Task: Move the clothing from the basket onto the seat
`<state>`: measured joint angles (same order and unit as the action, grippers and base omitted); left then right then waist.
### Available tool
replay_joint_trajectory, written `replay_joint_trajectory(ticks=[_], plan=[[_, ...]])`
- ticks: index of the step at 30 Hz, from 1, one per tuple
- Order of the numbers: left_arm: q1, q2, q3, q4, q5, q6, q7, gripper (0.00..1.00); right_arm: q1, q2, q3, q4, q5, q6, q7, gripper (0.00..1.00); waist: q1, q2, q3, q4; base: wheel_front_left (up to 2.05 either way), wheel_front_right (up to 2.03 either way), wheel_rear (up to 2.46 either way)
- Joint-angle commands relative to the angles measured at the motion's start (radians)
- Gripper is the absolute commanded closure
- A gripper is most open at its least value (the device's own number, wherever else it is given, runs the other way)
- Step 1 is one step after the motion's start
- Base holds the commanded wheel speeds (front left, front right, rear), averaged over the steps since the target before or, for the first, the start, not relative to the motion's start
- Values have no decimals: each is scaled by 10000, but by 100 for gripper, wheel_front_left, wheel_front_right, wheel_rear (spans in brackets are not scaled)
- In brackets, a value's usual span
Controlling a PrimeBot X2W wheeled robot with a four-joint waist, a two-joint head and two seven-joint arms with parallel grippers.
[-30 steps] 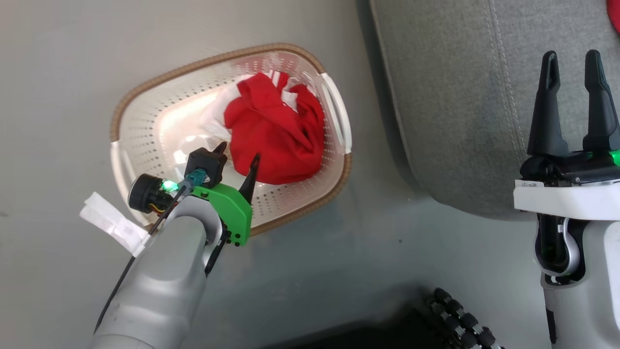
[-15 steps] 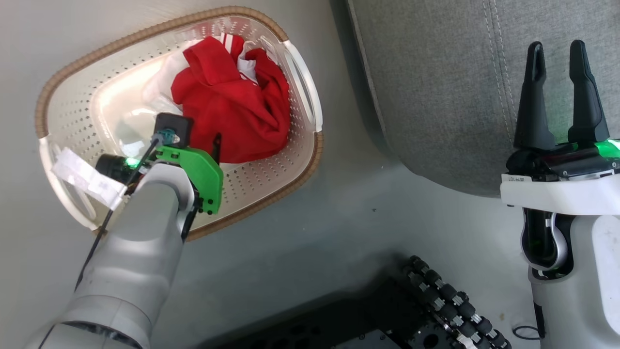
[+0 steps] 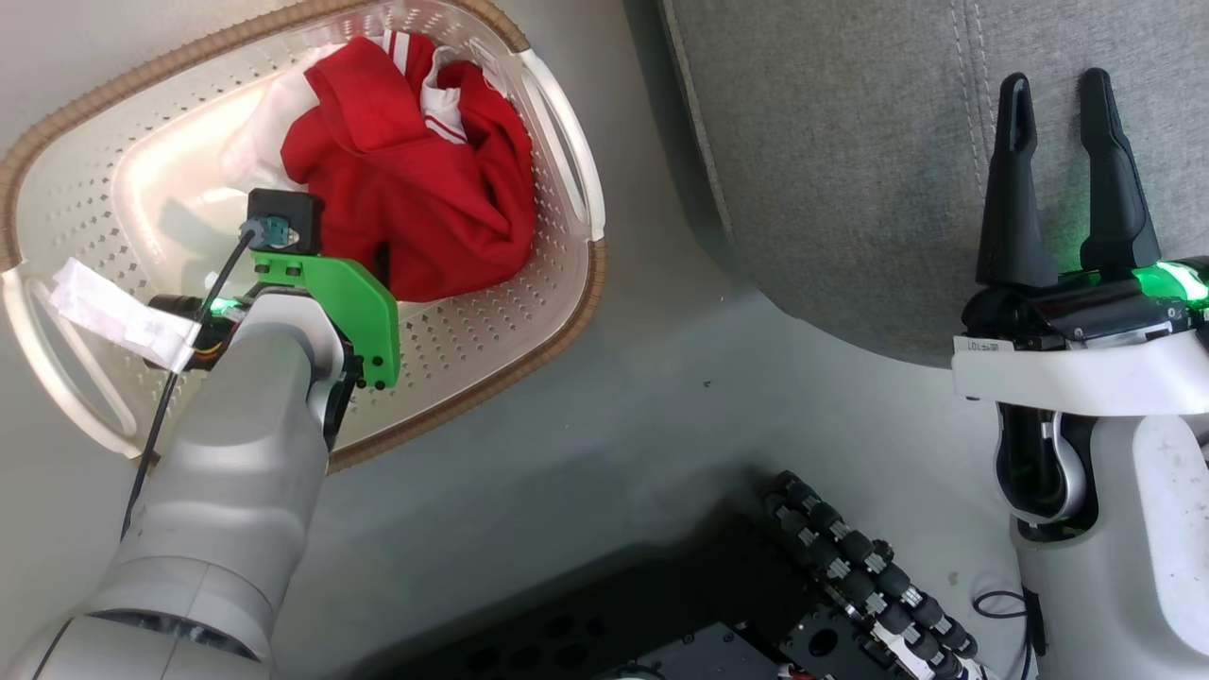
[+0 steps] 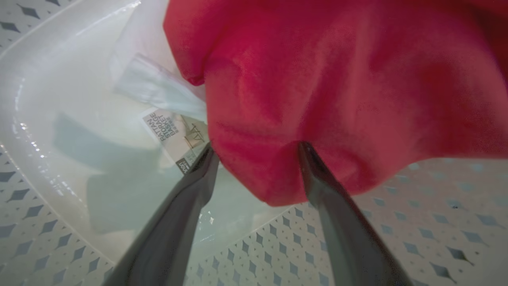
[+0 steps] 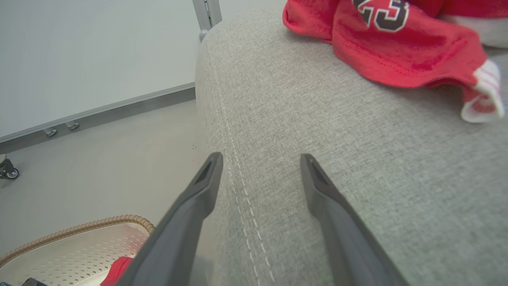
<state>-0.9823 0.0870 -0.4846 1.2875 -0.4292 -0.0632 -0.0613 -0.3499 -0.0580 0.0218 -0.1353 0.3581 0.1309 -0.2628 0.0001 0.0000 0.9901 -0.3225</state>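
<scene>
The robot's left gripper will grab that raised bulge of the red garment next, since the rest of it lies slack in the basket.
A crumpled red garment of the clothing with white stripes lies in the cream perforated basket on the floor. My left gripper reaches down into the basket and stands open, its two fingertips pressed against a bulge of the red fabric that sits between them. My right gripper hangs open over the grey seat, nothing between its fingers. Another red garment printed 23 lies on the seat farther along.
A paper label and clear film lie on the basket floor beside the garment. My dark base with a rollered wheel sits at the lower middle. A wall rail and a caster stand beyond the seat.
The head camera has shifted, sliding the picture left and up. My left gripper has sunk deeper into the basket until its tips meet the red garment. The right gripper stays open.
</scene>
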Motion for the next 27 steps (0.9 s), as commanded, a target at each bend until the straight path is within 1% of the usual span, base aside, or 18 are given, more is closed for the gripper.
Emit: replay_joint_trajectory(ticks=[1, 5, 10, 13, 20, 27], plan=[[-241, 118, -4, 5, -46, -153, 64, 0, -108, 19, 55, -26, 16, -3, -30, 0, -1, 0, 187, -81, 0, 0, 0], [-422, 74, 82, 5, -351, -506, -2, 0, -162, 30, 164, -33, -19, -3, -7, 0, -1, 0, 407, -114, 0, 0, 0], [-657, -57, -187, -104, -468, -683, -224, 0, -39, -12, 181, -127, -84, -3, 5, 0, -1, 0, 611, 9, 0, 0, 0], [-658, -177, -492, -365, -636, -686, -285, 0, 16, -44, 225, -189, -82, -3, 10, 0, -1, 0, 689, 34, 0, 0, 0], [-803, -262, -1403, -776, -1202, -693, -23, 0, 168, -64, 317, -478, -74, 3, 53, 0, -1, 0, 833, 70, 0, 0, 0], [-1101, -266, -2276, -650, -1569, -695, 299, 0, 376, -87, 409, -781, -111, 3, 52, 0, -1, 0, 888, 48, 0, 0, 0]])
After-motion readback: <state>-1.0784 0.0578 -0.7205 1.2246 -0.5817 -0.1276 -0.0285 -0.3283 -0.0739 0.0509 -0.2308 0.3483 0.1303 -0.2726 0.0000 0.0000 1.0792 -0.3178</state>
